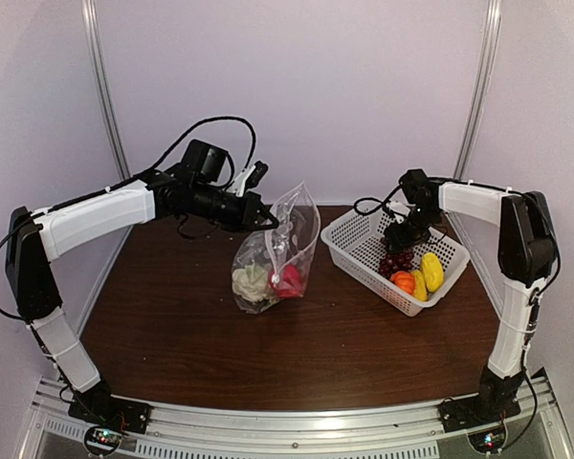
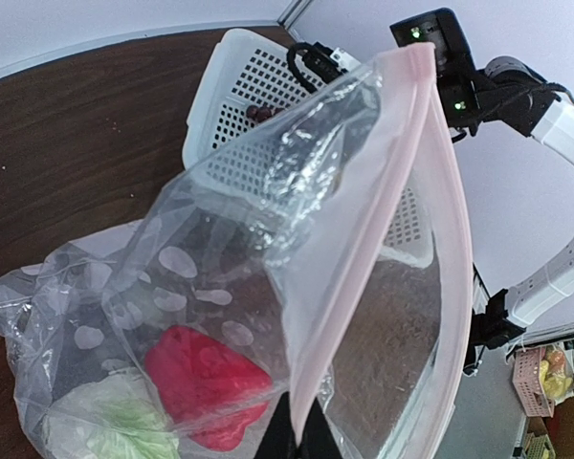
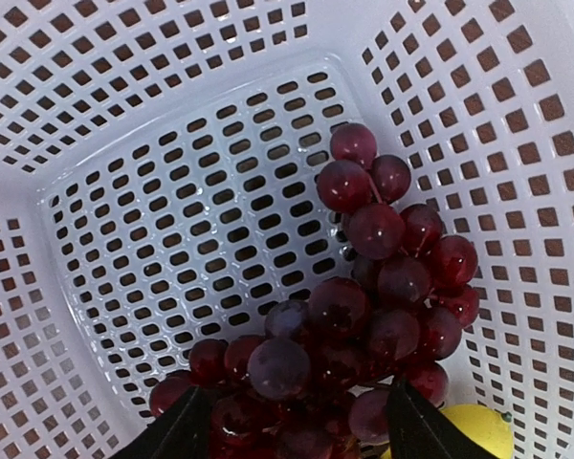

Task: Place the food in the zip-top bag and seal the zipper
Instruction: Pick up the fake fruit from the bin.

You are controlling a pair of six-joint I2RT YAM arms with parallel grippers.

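Observation:
I should next use my right gripper to grab the dark red grape bunch (image 3: pixel 364 316) by its middle (image 3: pixel 313 384). Both ends of the bunch will then hang together to go into the bag's opening.
The clear zip-top bag (image 1: pixel 279 239) stands on the table with its mouth lifted. My left gripper (image 1: pixel 268 222) is shut on the pinkish zipper strip (image 2: pixel 364 239) at the near mouth edge, and its tips (image 2: pixel 304 435) pinch the strip. The mouth gapes open. Inside lie the white cauliflower (image 1: pixel 252 282) and the red pepper (image 1: pixel 289 280), also seen in the left wrist view (image 2: pixel 203 382). My right gripper (image 3: pixel 297 421) is open inside the basket, its fingers on either side of the dark red grape bunch (image 3: pixel 364 316). An orange piece (image 1: pixel 403 281) and two yellow pieces (image 1: pixel 431 271) lie beside the grapes.
The white mesh basket (image 1: pixel 349 251) sits at the right of the brown table, tilted toward the bag. Its walls (image 3: pixel 172 191) surround my right gripper closely. One yellow piece (image 3: pixel 474 430) touches the grapes at the lower right.

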